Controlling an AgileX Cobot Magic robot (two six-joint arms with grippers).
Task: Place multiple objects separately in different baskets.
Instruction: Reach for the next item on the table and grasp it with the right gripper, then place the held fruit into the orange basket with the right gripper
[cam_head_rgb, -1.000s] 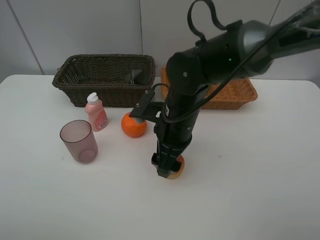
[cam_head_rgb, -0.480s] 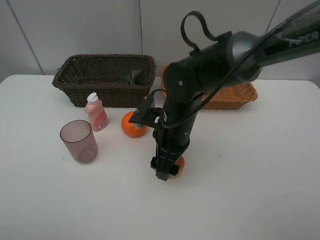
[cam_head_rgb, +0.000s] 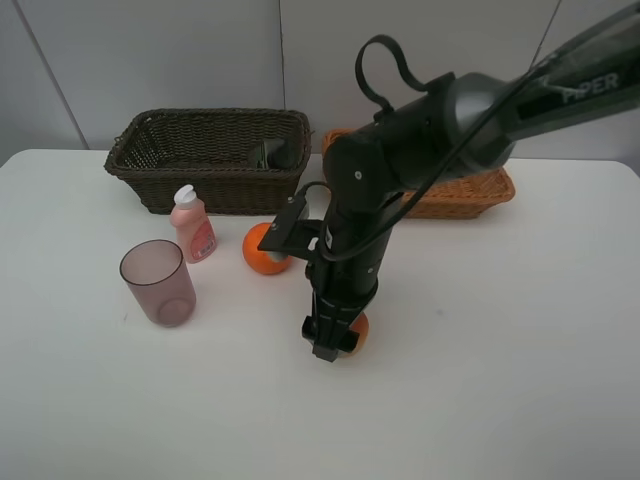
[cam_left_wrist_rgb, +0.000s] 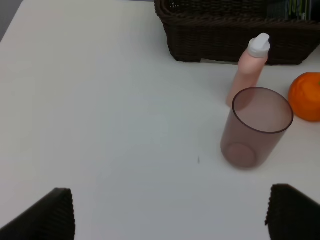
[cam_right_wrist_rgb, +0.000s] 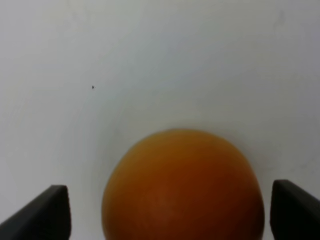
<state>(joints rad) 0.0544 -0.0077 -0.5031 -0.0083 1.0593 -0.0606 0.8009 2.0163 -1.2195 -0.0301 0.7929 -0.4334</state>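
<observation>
My right gripper grabs the fruit's rounded sides next, to place the peach-like fruit (cam_head_rgb: 357, 334) in the orange-tan basket (cam_head_rgb: 470, 195).
A red-yellow peach-like fruit (cam_head_rgb: 357, 334) (cam_right_wrist_rgb: 182, 187) lies on the white table. My right gripper (cam_head_rgb: 335, 341) (cam_right_wrist_rgb: 172, 215) points down over it, open, one fingertip (cam_right_wrist_rgb: 50, 212) on each side with a gap to the fruit. An orange (cam_head_rgb: 262, 254) (cam_left_wrist_rgb: 306, 96), a pink white-capped bottle (cam_head_rgb: 192, 224) (cam_left_wrist_rgb: 248, 70) and a translucent purple cup (cam_head_rgb: 158, 283) (cam_left_wrist_rgb: 256, 127) stand to the left. The dark green bottle (cam_head_rgb: 275, 153) lies in the dark brown basket (cam_head_rgb: 200, 160) (cam_left_wrist_rgb: 225, 30). My left gripper (cam_left_wrist_rgb: 172, 215) is open and holds nothing; the exterior high view does not show it.
The light orange-tan basket (cam_head_rgb: 470, 190) sits at the back right, partly hidden by the right arm (cam_head_rgb: 420, 120), which reaches across the middle. Bare white table (cam_head_rgb: 520, 340) spreads to the right and along the front.
The right arm's upper part has leaned slightly left and down, covering more of the orange. Its gripper stays over the peach-like fruit. Nothing else moved.
</observation>
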